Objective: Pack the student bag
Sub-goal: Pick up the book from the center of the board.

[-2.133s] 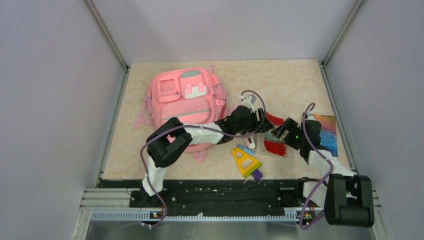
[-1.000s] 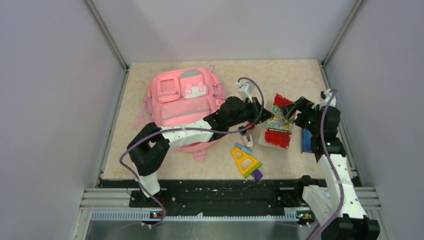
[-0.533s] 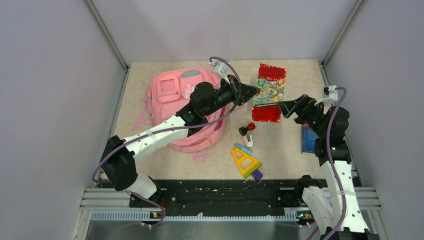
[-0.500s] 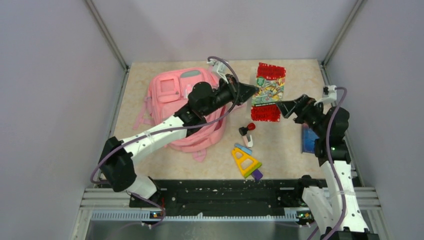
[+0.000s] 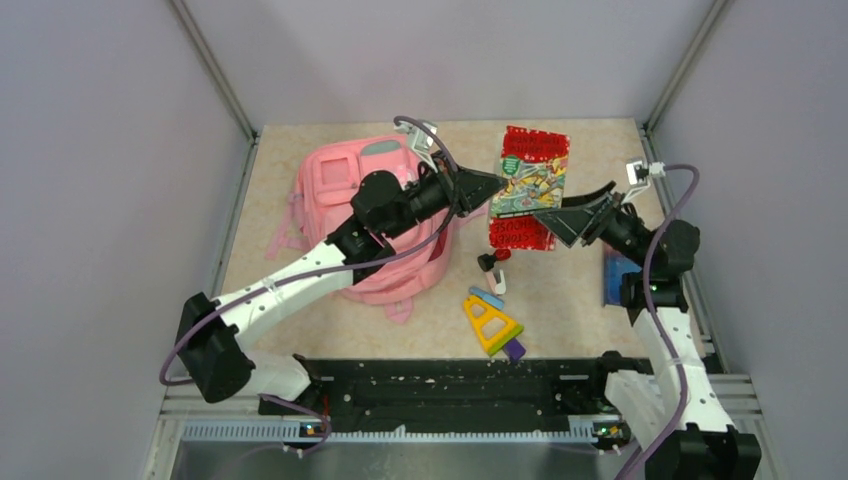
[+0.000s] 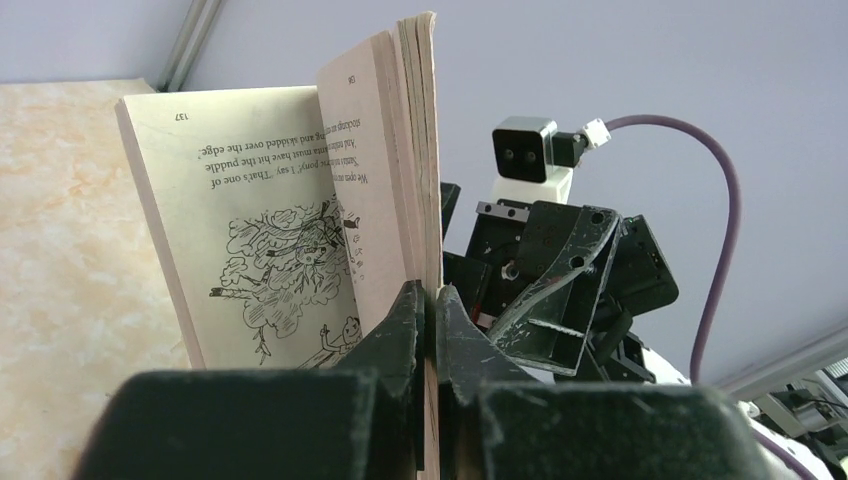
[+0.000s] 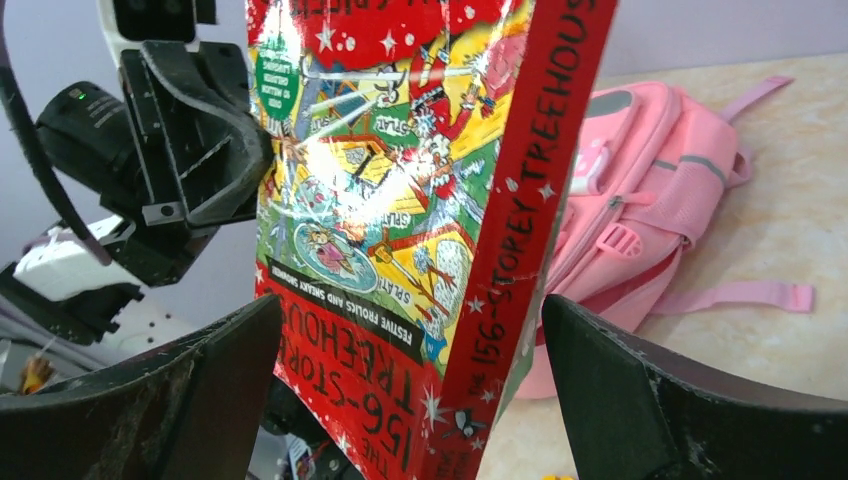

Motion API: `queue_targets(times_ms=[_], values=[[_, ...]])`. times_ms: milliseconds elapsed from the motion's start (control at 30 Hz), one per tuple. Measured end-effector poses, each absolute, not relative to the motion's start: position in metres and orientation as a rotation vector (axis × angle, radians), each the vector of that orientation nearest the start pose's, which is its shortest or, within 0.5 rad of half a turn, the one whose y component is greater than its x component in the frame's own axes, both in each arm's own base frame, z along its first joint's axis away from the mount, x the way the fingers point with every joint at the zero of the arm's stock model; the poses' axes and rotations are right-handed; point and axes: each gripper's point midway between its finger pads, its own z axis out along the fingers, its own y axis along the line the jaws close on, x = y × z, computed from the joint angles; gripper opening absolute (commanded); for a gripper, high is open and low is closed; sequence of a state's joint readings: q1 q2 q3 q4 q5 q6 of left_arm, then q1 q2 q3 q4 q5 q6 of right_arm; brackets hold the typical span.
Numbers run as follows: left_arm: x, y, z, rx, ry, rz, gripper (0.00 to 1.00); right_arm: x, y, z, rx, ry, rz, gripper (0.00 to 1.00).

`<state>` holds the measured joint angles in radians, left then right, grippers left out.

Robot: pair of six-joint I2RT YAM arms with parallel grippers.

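I should next grab the book's red spine where the title begins with my right gripper, so that I can pack the paperback book (image 5: pixel 528 185) into the student bag (image 5: pixel 352 200).
The student bag (image 5: pixel 352 200) is a big pink backpack lying at the back left of the table; it also shows behind the book in the right wrist view (image 7: pixel 650 180). A red paperback book (image 5: pixel 528 185) hangs in the air right of the bag. My left gripper (image 5: pixel 492 188) is shut on a few of its pages and a cover, and the other pages fan open (image 6: pixel 270 230) beside the gripper (image 6: pixel 430 300). My right gripper (image 5: pixel 572 212) is wide open, one finger on each side of the book's lower end (image 7: pixel 400 200), not touching it (image 7: pixel 410 310).
On the table under the book lie a small red-capped item (image 5: pixel 492 258), a yellow triangle ruler (image 5: pixel 490 322), a light blue stick (image 5: pixel 488 298) and a purple piece (image 5: pixel 514 349). A blue flat book (image 5: pixel 615 278) lies by the right wall, partly behind the right arm.
The left gripper has lifted the book off the table and carried it up and back. The right arm has risen behind it, with its jaws spread wide around the book's lower end.
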<state>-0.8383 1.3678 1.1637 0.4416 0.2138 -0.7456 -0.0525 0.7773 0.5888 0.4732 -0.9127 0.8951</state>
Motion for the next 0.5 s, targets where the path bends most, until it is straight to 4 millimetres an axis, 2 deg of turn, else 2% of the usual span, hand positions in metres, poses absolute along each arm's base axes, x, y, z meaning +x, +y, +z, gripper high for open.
queue_targets(times_ms=[133,300,367,500], values=[[0.255,-0.385,0.406,0.281,1.477,-1.474,0.0,0.244,0.156,0.337,-0.215,1.494,1.338,0.93],[0.25,-0.386,0.407,0.303,1.469,-1.492,0.0,0.242,0.172,0.335,-0.251,1.502,1.428,0.75],[0.249,-0.385,0.41,0.307,1.46,-1.496,0.0,0.243,0.175,0.337,-0.252,1.496,1.447,0.62],[0.247,-0.383,0.414,0.318,1.445,-1.504,0.0,0.246,0.175,0.337,-0.234,1.492,1.454,0.27]])
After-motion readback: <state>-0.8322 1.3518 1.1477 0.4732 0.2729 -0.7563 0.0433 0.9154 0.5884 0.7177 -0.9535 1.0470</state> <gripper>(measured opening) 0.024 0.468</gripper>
